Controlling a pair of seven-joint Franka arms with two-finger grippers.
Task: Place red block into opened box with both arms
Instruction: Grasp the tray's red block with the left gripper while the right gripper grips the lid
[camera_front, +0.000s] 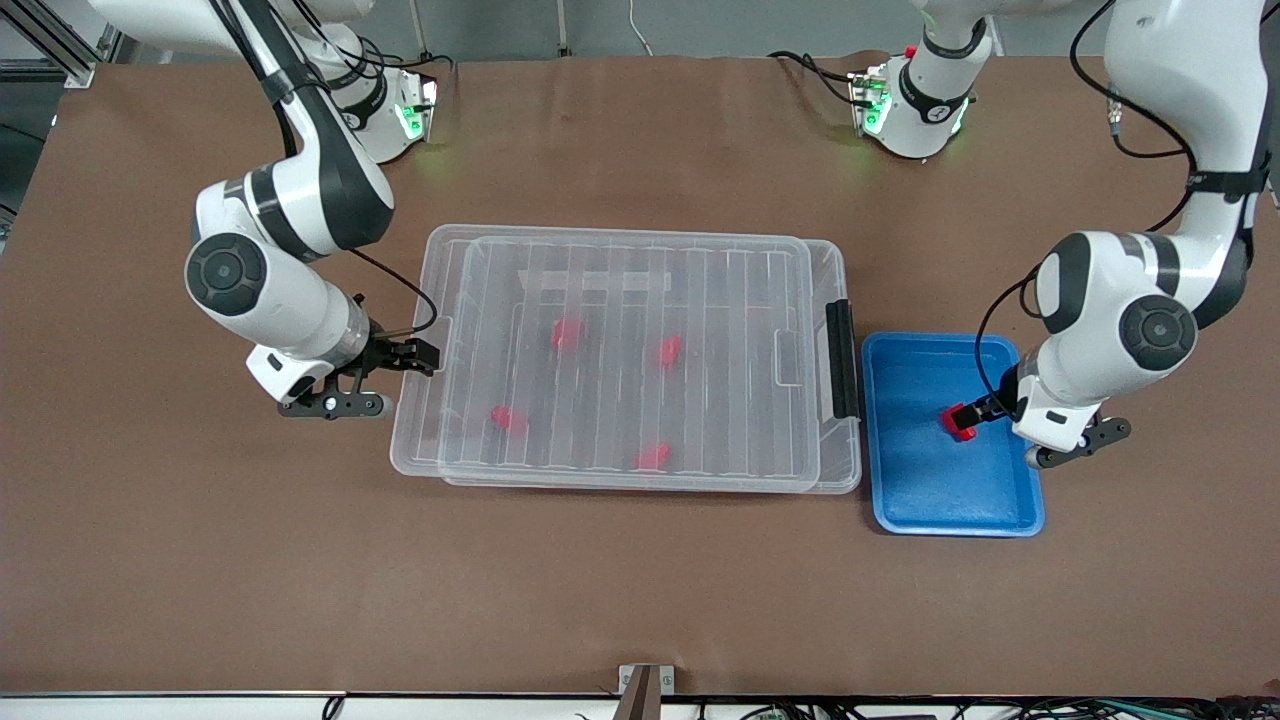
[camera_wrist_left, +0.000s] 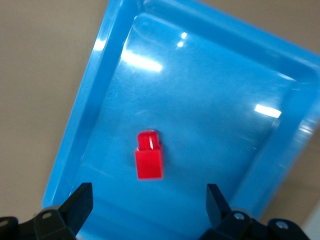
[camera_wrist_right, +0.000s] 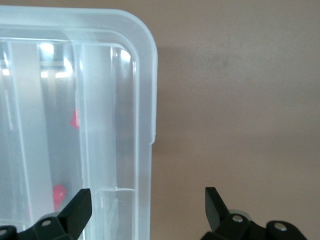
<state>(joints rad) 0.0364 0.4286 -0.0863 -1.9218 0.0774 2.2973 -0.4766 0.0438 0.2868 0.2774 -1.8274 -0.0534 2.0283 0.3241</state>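
Observation:
My left gripper grabs the red block by its square body (camera_wrist_left: 149, 165) next, to place it into the opened box.
One small red block (camera_front: 958, 421) (camera_wrist_left: 149, 159) lies in the blue tray (camera_front: 950, 500) (camera_wrist_left: 200, 100) at the left arm's end of the table. My left gripper (camera_front: 985, 410) (camera_wrist_left: 150, 200) hangs open just above it, with the block short of its fingertips. The clear box (camera_front: 412, 440) (camera_wrist_right: 145, 100) sits mid-table with its ribbed lid (camera_front: 640, 300) lying on top, slightly offset. My right gripper (camera_front: 415, 357) (camera_wrist_right: 147, 200) is open at the box's short end toward the right arm, its fingers straddling the rim without holding it.
Several more red blocks (camera_front: 567, 333) show through the lid inside the box. A black latch (camera_front: 842, 358) sits on the box's short end beside the blue tray. Bare brown tabletop (camera_front: 640, 600) stretches nearer the front camera.

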